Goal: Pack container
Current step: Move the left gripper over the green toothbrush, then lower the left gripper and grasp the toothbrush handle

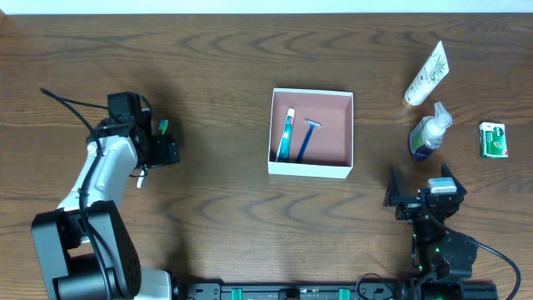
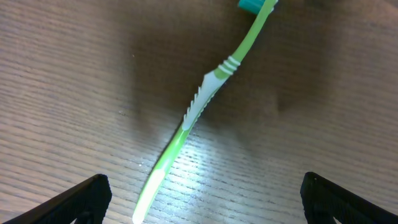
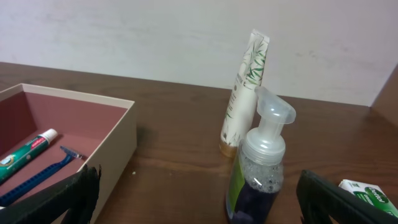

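My left gripper should go lower before it closes on the green toothbrush (image 2: pixel 199 112). Its fingers are above the tabletop, higher than the green handle (image 2: pixel 164 163).
The container (image 1: pixel 311 170), a square box with white walls and a reddish-brown inside, sits mid-table and holds a toothpaste tube (image 1: pixel 286 135) and a blue razor (image 1: pixel 306 138); its corner shows in the right wrist view (image 3: pixel 118 140). A green toothbrush (image 2: pixel 199 112) lies on the table under my left gripper (image 2: pixel 202 199), which is open with the handle between its fingers; overhead only its two ends show beside the left gripper (image 1: pixel 154 150). My right gripper (image 1: pixel 423 193) is open and empty, facing a foam pump bottle (image 3: pixel 258 168).
At the right stand a white tube with leaf print (image 1: pixel 426 75), the pump bottle with dark liquid (image 1: pixel 428 133) and a green-and-white packet (image 1: pixel 493 139). The tube (image 3: pixel 244 93) and packet (image 3: pixel 367 194) also show in the right wrist view.
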Robot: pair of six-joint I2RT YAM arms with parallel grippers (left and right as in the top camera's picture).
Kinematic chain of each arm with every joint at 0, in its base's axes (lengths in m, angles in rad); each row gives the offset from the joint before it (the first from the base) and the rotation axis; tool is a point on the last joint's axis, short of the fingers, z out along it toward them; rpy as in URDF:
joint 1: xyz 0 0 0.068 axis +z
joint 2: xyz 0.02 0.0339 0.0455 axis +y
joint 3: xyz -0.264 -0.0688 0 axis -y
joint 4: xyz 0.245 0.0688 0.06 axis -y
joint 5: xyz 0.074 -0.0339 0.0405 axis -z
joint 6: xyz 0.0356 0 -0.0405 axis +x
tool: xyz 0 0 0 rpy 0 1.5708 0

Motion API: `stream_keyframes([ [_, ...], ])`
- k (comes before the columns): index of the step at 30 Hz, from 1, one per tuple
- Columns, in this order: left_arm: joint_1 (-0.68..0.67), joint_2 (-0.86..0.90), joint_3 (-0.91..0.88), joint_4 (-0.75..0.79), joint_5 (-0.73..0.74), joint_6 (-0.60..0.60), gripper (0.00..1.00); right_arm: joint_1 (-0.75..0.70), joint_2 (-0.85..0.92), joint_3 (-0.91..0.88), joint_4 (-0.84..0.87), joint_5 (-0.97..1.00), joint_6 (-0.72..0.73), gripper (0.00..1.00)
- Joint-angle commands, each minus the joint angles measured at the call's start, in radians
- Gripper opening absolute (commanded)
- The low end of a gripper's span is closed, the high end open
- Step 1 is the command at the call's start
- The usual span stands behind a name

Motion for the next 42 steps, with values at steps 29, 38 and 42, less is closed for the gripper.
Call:
stream_keyframes([
  [29, 0.006, 0.098, -0.020, 0.029, -0.003, 0.010, 0.98, 0.000, -0.004, -0.002, -0.002, -0.004, -0.013, 0.99],
  [38, 0.006, 0.098, -0.020, 0.038, -0.004, 0.010, 0.89, 0.000, -0.004, -0.002, -0.002, -0.004, -0.013, 0.99],
  [42, 0.006, 0.098, -0.021, 0.037, 0.008, 0.010, 0.78, 0.000, -0.004, -0.002, -0.002, -0.004, -0.013, 0.99],
])
